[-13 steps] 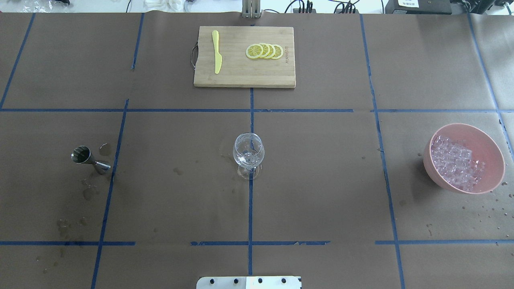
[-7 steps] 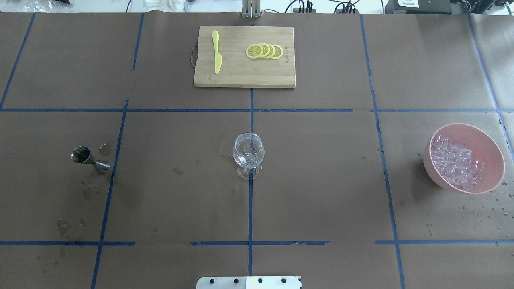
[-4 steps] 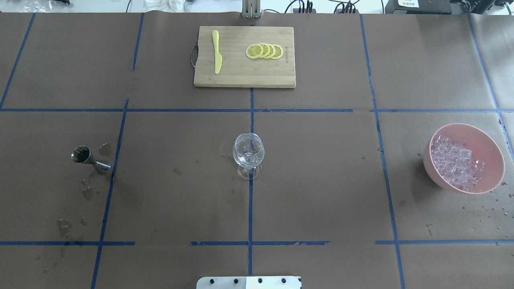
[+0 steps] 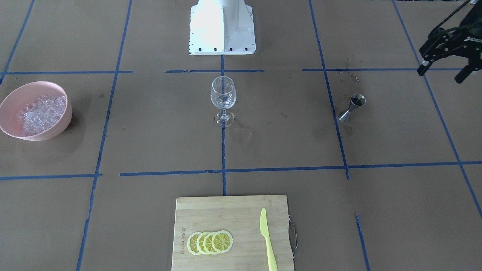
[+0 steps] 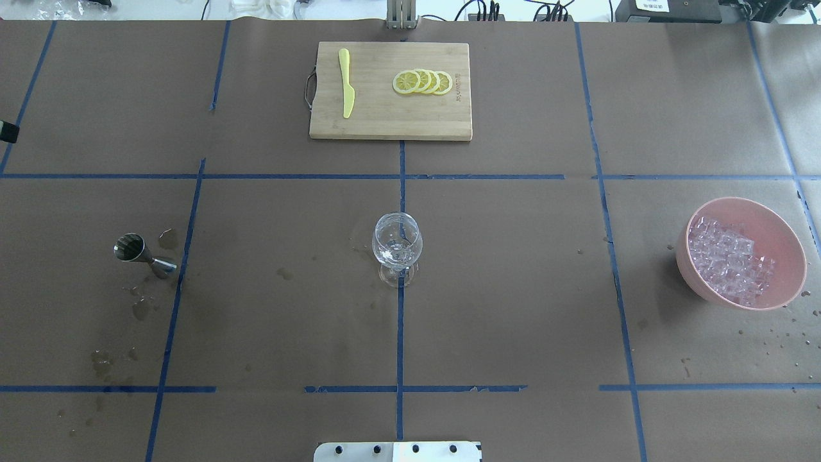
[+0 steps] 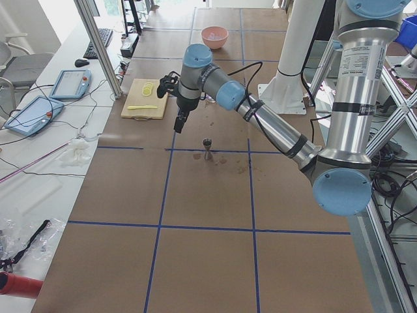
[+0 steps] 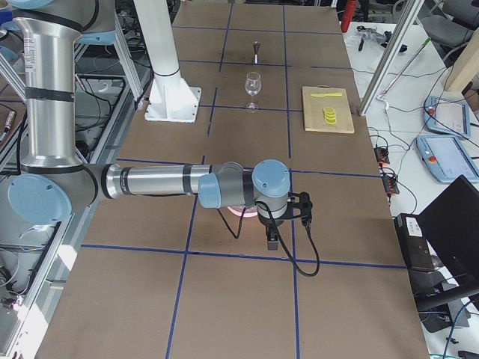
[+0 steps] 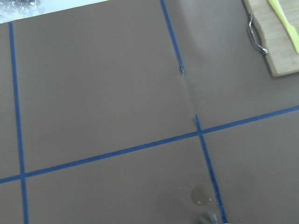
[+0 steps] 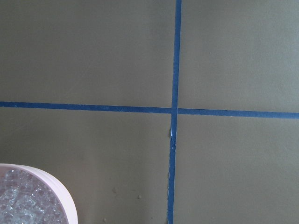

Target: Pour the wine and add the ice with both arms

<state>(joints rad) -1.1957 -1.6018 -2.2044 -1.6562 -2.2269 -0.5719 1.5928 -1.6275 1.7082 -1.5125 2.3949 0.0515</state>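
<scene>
The steel jigger widens into a sloping cup at each end [image 4: 357, 101], so my left gripper next needs to grab the jigger by its narrow middle [image 4: 350, 109].
A clear stemmed glass [image 5: 397, 247] [image 4: 223, 98] stands at the table's middle; whether wine is in it I cannot tell. The steel jigger [image 5: 142, 255] [image 4: 352, 106] stands upright to the robot's left. Ice [image 5: 728, 260] [image 4: 39, 113] fills a pink bowl [image 5: 789, 256] [image 4: 9, 98] on the right. My left gripper [image 4: 442, 74] hangs open and empty, raised beyond the jigger on its outer side; one fingertip [image 5: 8, 131] shows at the overhead view's left edge. The right gripper [image 7: 273, 235] hovers beside the bowl, seen only from the side, so I cannot tell its state.
A bamboo cutting board [image 5: 390, 122] at the far side carries lemon slices [image 5: 422, 82] and a yellow knife [image 5: 346, 83]. Wet spots [image 5: 138, 308] mark the paper around the jigger. The white base block [image 4: 222, 34] sits at the near edge.
A black fingertip of the left gripper has come into the overhead view at its left edge. The glass, jigger and bowl have not moved.
</scene>
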